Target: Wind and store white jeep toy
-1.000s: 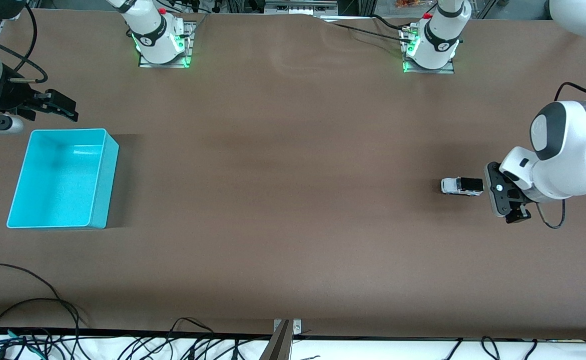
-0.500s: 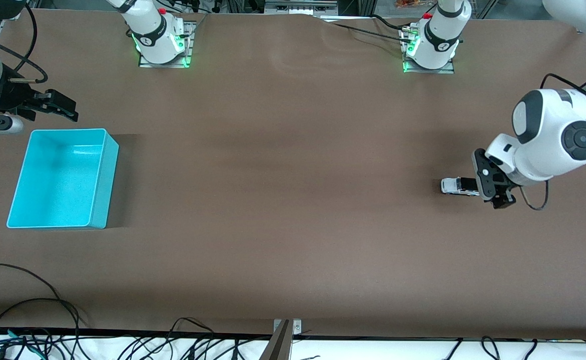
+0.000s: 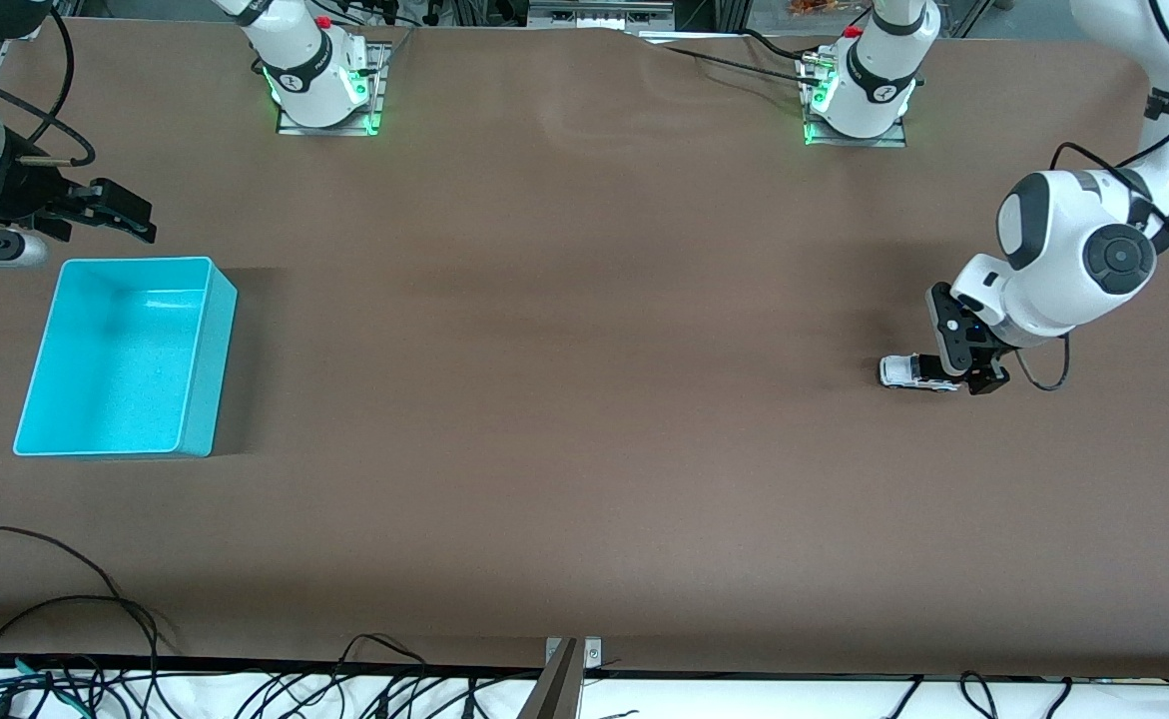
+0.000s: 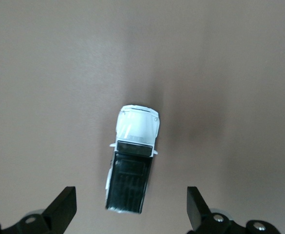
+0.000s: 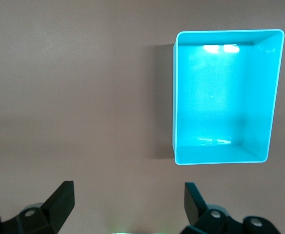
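Note:
Next, to wind the white jeep toy along the tabletop, my left gripper grabs the sides of its black roof (image 4: 129, 181).
The white jeep toy (image 3: 911, 372), white with a black roof, stands on the brown table toward the left arm's end. My left gripper (image 3: 961, 371) is open and low over its black roof end. In the left wrist view the jeep (image 4: 131, 158) lies between the spread fingers (image 4: 64, 208), which do not touch it. My right gripper (image 3: 115, 213) is open and empty, waiting in the air next to the cyan bin (image 3: 195, 399) at the right arm's end. The bin (image 5: 274, 97) is empty in the right wrist view.
Both arm bases (image 3: 319, 75) stand along the table's edge farthest from the front camera. Loose cables (image 3: 65, 609) lie at the edge nearest the camera.
My left gripper has come down and moved over the jeep's roof end, partly covering it. The jeep, the bin and the right arm have not moved.

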`<state>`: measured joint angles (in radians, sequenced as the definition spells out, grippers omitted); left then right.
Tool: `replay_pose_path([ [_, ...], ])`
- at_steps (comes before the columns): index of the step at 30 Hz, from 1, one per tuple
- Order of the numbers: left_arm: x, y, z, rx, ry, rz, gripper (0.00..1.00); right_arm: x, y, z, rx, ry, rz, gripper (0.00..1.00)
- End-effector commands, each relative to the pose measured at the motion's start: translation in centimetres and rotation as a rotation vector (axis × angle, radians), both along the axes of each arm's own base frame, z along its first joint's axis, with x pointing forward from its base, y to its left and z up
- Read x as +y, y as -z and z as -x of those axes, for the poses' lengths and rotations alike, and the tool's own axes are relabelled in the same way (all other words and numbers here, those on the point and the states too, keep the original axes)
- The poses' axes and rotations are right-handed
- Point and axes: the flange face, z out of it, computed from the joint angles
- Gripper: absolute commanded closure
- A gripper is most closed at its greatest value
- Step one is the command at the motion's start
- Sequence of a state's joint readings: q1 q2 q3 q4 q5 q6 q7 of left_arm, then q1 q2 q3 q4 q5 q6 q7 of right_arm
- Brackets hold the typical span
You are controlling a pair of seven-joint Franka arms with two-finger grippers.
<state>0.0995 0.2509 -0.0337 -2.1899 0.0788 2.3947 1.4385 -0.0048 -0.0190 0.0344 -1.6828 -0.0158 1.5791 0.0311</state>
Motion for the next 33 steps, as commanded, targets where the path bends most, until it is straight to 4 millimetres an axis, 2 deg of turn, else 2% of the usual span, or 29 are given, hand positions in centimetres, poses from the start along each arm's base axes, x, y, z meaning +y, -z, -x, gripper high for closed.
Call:
replay_pose_path([
  [1,0.3,2.8,0.0,-0.004,0.028,-0.010,0.00,-0.2,-0.3,0.0,0.005,0.000,-0.012,0.00],
  [6,0.2,5.0,0.0,0.000,0.039,-0.009,0.00,-0.2,-0.3,0.0,0.005,0.000,-0.012,0.00],
  [7,0.0,5.6,-0.1,-0.016,0.104,-0.046,0.00,-0.2,-0.3,0.0,0.005,0.000,-0.012,0.00],
  [15,-0.2,5.3,-0.4,-0.040,0.156,-0.075,0.00,-0.2,-0.3,0.0,0.005,0.000,-0.012,0.00],
  [24,-0.2,6.4,-0.3,-0.044,0.158,-0.070,0.00,-0.2,-0.3,0.0,0.006,0.000,-0.012,0.00],
  [27,-0.2,7.3,-0.2,-0.043,0.157,-0.065,0.01,-0.2,-0.3,0.0,0.005,0.000,-0.012,0.00],
  [31,0.0,7.6,-0.1,-0.040,0.152,-0.063,0.15,-0.2,-0.3,0.0,0.006,0.000,-0.012,0.00],
  [33,0.1,7.6,-0.1,-0.039,0.149,-0.063,0.30,-0.2,-0.3,0.0,0.006,0.000,-0.012,0.00],
])
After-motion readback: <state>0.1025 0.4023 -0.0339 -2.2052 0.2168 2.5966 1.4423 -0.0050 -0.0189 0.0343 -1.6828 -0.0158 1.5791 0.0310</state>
